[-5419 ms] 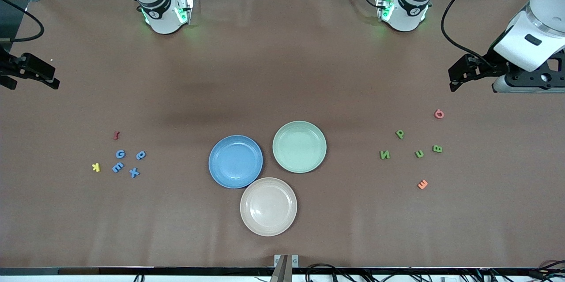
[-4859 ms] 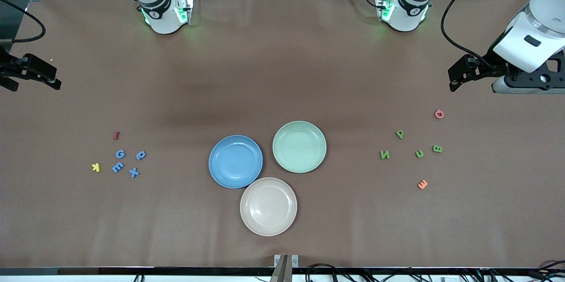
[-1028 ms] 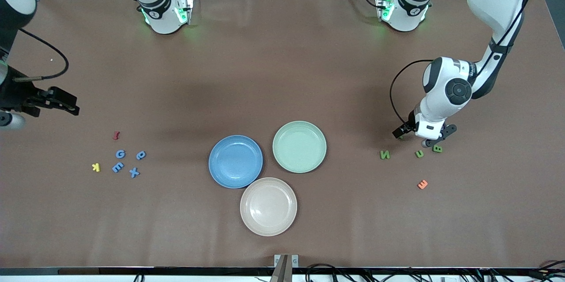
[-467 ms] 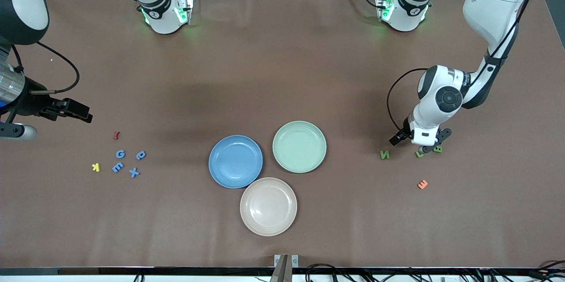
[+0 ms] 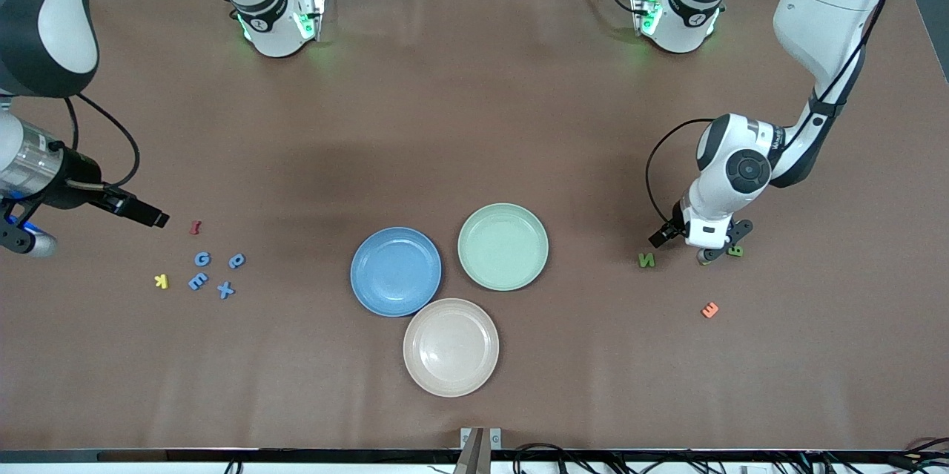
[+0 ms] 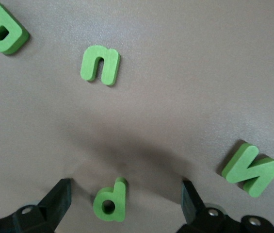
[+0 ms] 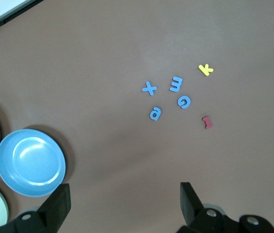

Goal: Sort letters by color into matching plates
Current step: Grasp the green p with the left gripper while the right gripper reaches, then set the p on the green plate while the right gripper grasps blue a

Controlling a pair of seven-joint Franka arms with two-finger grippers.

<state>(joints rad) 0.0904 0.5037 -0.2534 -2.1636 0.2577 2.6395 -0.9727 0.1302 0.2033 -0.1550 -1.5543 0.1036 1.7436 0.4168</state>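
Note:
The green P [image 6: 117, 202] is low between the fingers of my left gripper in the left wrist view, so my left gripper should close on it now.
My left gripper [image 5: 713, 253] is open and low over the green letters, its fingers [image 6: 56, 199] on either side of the green P [image 6: 111, 201] without touching it. The green U [image 6: 100, 64], B [image 6: 1, 31] and N [image 6: 251, 167] lie nearby; N [image 5: 646, 259] and B [image 5: 735, 251] show in the front view. My right gripper [image 5: 152, 217] is open and empty beside the blue G [image 5: 202, 259], P [image 5: 236, 260], E [image 5: 197, 281] and X [image 5: 225, 290]. The blue plate [image 5: 395, 271] and pale green plate [image 5: 503, 246] sit mid-table.
A beige-pink plate [image 5: 451, 347] lies nearer the front camera, touching the blue plate. A red I [image 5: 195, 227] and yellow K [image 5: 161, 281] lie by the blue letters. An orange E [image 5: 709, 309] lies near the green letters.
Both arms have swung in from the table ends. My left gripper has come down over the green P. My right gripper has moved closer to the blue letters.

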